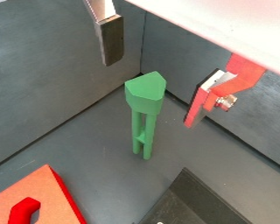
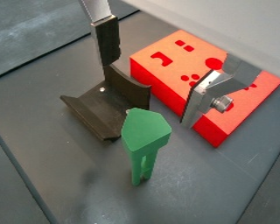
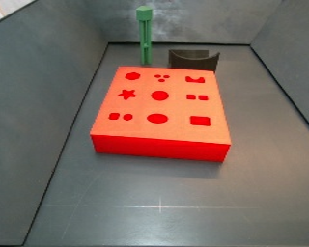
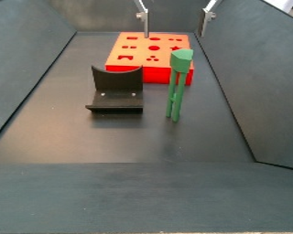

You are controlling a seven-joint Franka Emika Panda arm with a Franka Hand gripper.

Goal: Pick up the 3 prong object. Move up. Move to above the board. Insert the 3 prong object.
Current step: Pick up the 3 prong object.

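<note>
My gripper needs to go to the green 3 prong object and grab its wider top [image 3: 144, 13] [image 1: 145, 91], so its prongs stay free to go into the board.
The 3 prong object [image 1: 143, 107] is a slim green peg with a wider top. It stands upright on the dark floor beside the board, as both side views show [image 3: 144, 35] [image 4: 178, 84]. The board [image 2: 184, 63] is a flat red-orange block with darker cutouts [image 3: 160, 106] [image 4: 146, 49] [image 1: 35, 203]. My gripper [image 1: 161, 66] is open and empty above the peg's top, with one finger on each side and not touching it. It also shows in a wrist view [image 2: 157, 68] and at the top of a side view [image 4: 176, 11].
A dark grey U-shaped holder [image 2: 108, 107] [image 4: 116, 90] [image 3: 192, 60] stands on the floor next to the peg and the board [image 1: 206, 206]. Grey walls enclose the floor on all sides.
</note>
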